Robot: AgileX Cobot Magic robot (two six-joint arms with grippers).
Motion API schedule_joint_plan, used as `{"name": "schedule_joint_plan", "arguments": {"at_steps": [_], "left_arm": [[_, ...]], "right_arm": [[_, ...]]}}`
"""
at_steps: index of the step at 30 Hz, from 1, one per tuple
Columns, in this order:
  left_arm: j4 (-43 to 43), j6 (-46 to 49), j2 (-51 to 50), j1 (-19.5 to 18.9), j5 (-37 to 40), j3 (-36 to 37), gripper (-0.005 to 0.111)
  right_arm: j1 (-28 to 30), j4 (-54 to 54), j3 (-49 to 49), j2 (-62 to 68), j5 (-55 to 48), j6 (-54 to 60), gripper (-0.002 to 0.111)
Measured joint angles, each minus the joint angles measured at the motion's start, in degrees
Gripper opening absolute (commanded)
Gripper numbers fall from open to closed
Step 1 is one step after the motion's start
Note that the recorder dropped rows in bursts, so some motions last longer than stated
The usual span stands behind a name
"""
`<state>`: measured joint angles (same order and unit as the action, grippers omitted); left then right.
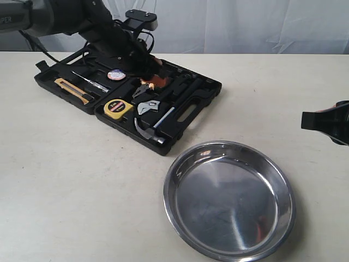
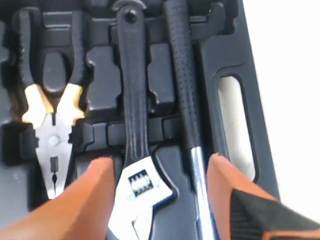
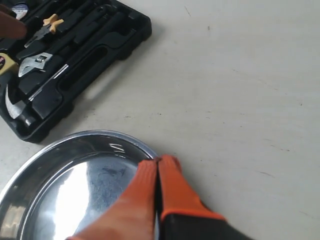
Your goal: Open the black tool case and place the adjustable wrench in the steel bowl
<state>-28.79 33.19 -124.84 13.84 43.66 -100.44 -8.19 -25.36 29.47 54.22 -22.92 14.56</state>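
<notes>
The adjustable wrench needs to go in the steel bowl [image 1: 229, 199]. I should grab it by its black handle with my left gripper next.
The black tool case [image 1: 193, 109] lies open at the back left of the table, tools in its recesses. The adjustable wrench [image 2: 136, 130] rests in its slot, silver head [image 1: 147, 106] toward the front. My left gripper [image 2: 159, 165] hovers open over the case, one orange finger [image 2: 95, 185] beside the wrench head and the other [image 2: 225, 180] past the hammer shaft; nothing is gripped. The steel bowl [image 1: 229, 199] sits empty at the front right. My right gripper [image 3: 158, 162] is shut, empty, above the bowl's rim [image 3: 127, 137].
In the case lie black-handled pliers [image 2: 52, 120], a claw hammer [image 1: 150, 130], a yellow tape measure [image 1: 118, 108], a yellow utility knife [image 1: 71, 90] and a screwdriver [image 1: 92, 82]. The right arm [image 1: 330, 121] shows at the right edge. A white curtain hangs behind.
</notes>
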Motion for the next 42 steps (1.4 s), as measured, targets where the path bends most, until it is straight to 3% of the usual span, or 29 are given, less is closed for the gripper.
{"name": "schedule_joint_plan", "arguments": {"at_steps": [18,35,37,42], "left_arm": [[4.80,-7.55,-14.18,0.39,8.66,-17.73,0.054],[5.65,-8.62,-18.31,1.09,6.73,-19.78,0.054],[6.58,-8.31,-18.32,1.81,5.76,-19.87,0.049],[8.19,-7.80,-18.55,3.62,4.47,-19.87,0.023]], "right_arm": [[0.00,0.43,0.00,0.00,-0.33,0.00,-0.001],[0.00,0.43,0.00,0.00,-0.79,0.00,-0.001],[0.00,0.43,0.00,0.00,-0.79,0.00,-0.001],[0.00,0.43,0.00,0.00,-0.79,0.00,-0.001]]}}
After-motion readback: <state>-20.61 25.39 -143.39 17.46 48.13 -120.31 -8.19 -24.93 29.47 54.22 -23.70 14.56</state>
